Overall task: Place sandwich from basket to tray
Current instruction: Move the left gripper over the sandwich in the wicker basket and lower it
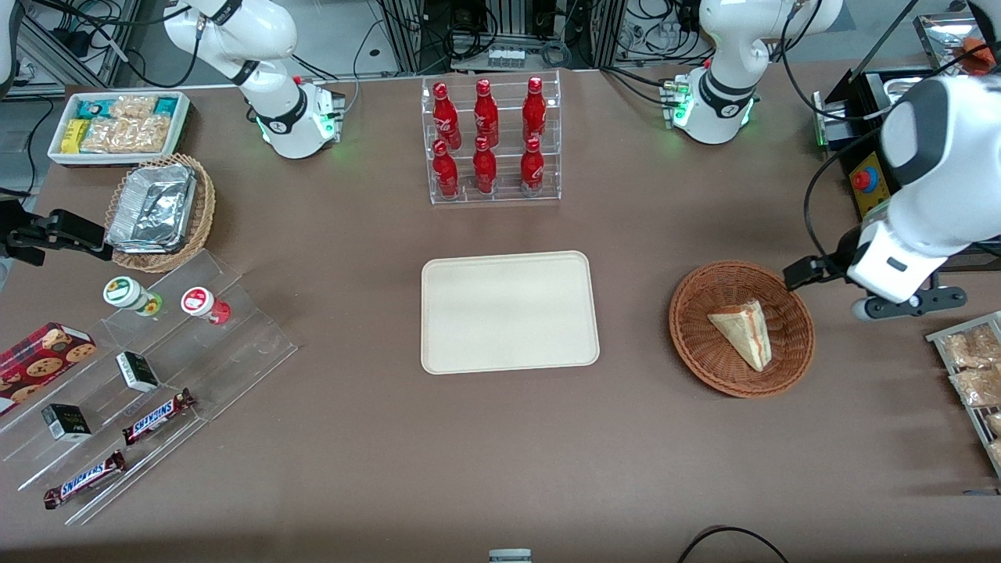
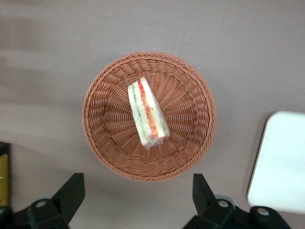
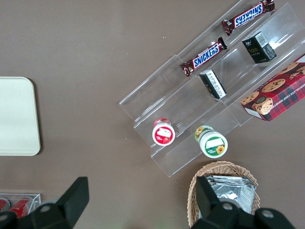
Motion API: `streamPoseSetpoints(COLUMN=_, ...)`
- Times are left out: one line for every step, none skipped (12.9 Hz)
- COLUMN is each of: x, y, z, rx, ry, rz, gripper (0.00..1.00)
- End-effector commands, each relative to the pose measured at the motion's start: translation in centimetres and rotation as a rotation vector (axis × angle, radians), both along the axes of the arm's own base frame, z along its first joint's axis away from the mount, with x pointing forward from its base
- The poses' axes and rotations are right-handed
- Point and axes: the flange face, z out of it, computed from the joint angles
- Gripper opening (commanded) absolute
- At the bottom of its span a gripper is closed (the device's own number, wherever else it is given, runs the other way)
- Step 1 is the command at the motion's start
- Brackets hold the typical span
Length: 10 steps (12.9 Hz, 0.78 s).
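Observation:
My left gripper is about to grab the sandwich (image 1: 743,334), a wedge with sloping edges, by its two flat bread sides.
The sandwich (image 1: 743,334) (image 2: 147,113), a pale bread wedge with pink, orange and green filling, lies in the reddish-brown wicker basket (image 1: 696,344) (image 2: 190,109). The cream tray (image 1: 508,313) (image 2: 281,162) lies flat beside the basket, toward the parked arm's end, with nothing on it. My left gripper (image 1: 911,303) (image 2: 137,191) hovers high above the table just off the basket's rim, toward the working arm's end. It is open wide, with only bare table between its fingers (image 2: 71,191).
A clear rack of red bottles (image 1: 491,141) stands farther from the front camera than the tray. A wire rack of snack packets (image 1: 974,367) sits near the gripper. At the parked arm's end are an acrylic stand (image 1: 141,375), a foil-filled basket (image 1: 160,211) and a white bin (image 1: 117,125).

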Motion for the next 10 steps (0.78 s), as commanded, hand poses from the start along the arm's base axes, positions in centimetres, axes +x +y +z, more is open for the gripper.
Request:
streamPoseSetpoints(x=-1.5, y=-1.2, z=-1.9, rx=0.018, ry=-0.016, rz=0.138, gripper=1.0)
streamPoseSetpoints(x=-1.6, y=-1.4, z=-2.8, rx=0.02, ry=-0.011, rz=0.177, gripper=1.0)
streamPoseSetpoints(x=-1.9, y=-1.4, z=-3.9, rx=0.02, ry=-0.016, rz=0.201, gripper=1.0)
streamPoseSetpoints(x=-2.4, y=-1.6, z=-5.1, rx=0.021, ry=-0.017, rz=0.203, gripper=1.0)
streamPoseSetpoints(x=-2.7, y=-1.6, z=-6.1, rx=0.023, ry=-0.01, rz=0.204, gripper=1.0)
streamPoseSetpoints(x=-2.9, y=-1.6, z=-7.1, rx=0.023, ry=-0.008, rz=0.204, gripper=1.0)
streamPoseSetpoints(x=-3.3, y=-1.5, z=-8.4, rx=0.024, ry=-0.002, rz=0.206, gripper=1.0)
streamPoseSetpoints(x=-3.9, y=-1.3, z=-9.8, rx=0.029, ry=-0.005, rz=0.206, gripper=1.0)
streamPoseSetpoints(x=-4.1, y=-1.3, z=-10.6, rx=0.028, ry=-0.011, rz=0.226, gripper=1.0)
streamPoseSetpoints(x=-4.0, y=-1.1, z=-11.6, rx=0.029, ry=-0.008, rz=0.243, gripper=1.0)
